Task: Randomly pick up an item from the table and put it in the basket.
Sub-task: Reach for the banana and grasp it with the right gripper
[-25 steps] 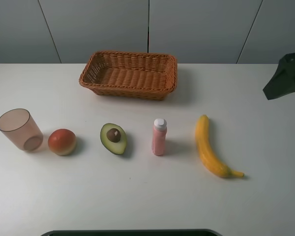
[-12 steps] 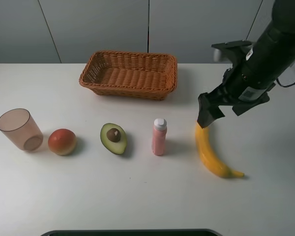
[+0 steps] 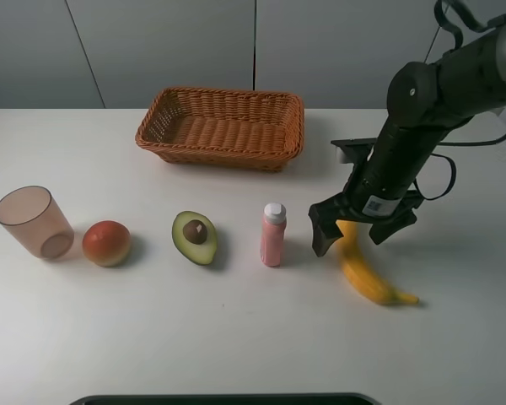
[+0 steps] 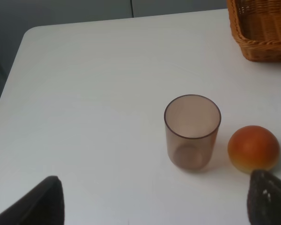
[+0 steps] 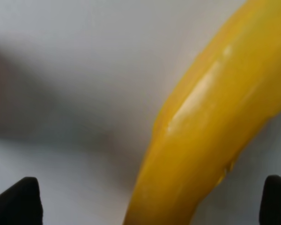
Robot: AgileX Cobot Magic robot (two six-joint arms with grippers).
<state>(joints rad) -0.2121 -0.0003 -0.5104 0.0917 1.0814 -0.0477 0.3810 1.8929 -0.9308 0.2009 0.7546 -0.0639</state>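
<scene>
My right gripper should next grab the yellow banana [image 3: 347, 236] around its middle. Then it can put the banana in the wicker basket [image 3: 222, 126].
The yellow banana [image 3: 364, 277] lies on the white table [image 3: 236, 337] at the right, its far end under my right gripper [image 3: 352, 229]. That gripper is open and low, one finger on each side of the banana. The right wrist view shows the banana [image 5: 201, 122] close up between the two fingertips [image 5: 18, 201]. The wicker basket [image 3: 222, 126] stands empty at the back centre. My left gripper [image 4: 154, 206] is open and empty, held above the table's left part; it does not show in the exterior high view.
A pink bottle [image 3: 272, 234] with a white cap stands left of the banana. A halved avocado [image 3: 194, 237], a red-orange fruit [image 3: 107, 243] and a translucent pinkish cup [image 3: 34, 221] lie in a row further left. The left wrist view shows the cup [image 4: 192, 131], the fruit [image 4: 253, 147] and a basket corner [image 4: 262, 33].
My right arm has come in from the right edge and moved down over the banana's far end, its fingers now on either side of it. The objects have not moved.
</scene>
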